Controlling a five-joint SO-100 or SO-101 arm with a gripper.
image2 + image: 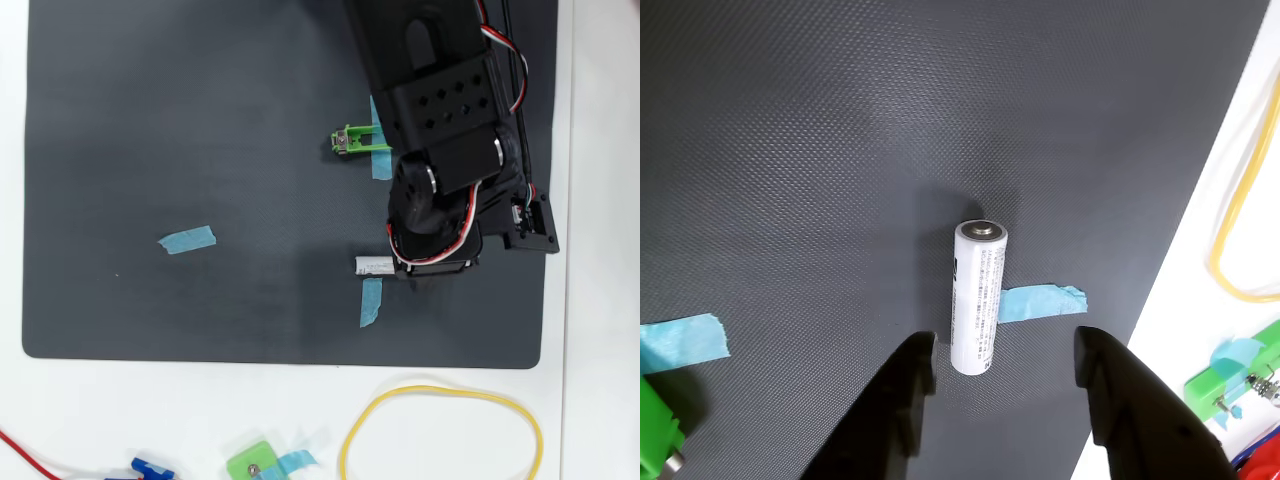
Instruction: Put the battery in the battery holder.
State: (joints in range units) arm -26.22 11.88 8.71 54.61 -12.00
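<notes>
My gripper grabs the battery by its white body (973, 340) around the middle next, to set it into the green holder (654, 435).
The battery (978, 295), a white cylinder with grey print, lies on the black mat (840, 150), its metal end facing toward the camera in the wrist view. My gripper (1005, 342) is open and empty, with one black finger on each side of the battery's near end, not touching it. In the overhead view only the battery's left end (373, 265) shows from under the arm (450, 170), which hides the fingers. The green battery holder shows only one end: at the lower left of the wrist view (655, 430) and under the arm in the overhead view (350, 142).
A blue tape strip (1040, 300) lies under the battery, also seen in the overhead view (371, 302). Another strip (187, 239) lies at mid-left. A yellow loop (440, 430), a small green block (255, 465) and red wire sit on the white table beyond the mat edge.
</notes>
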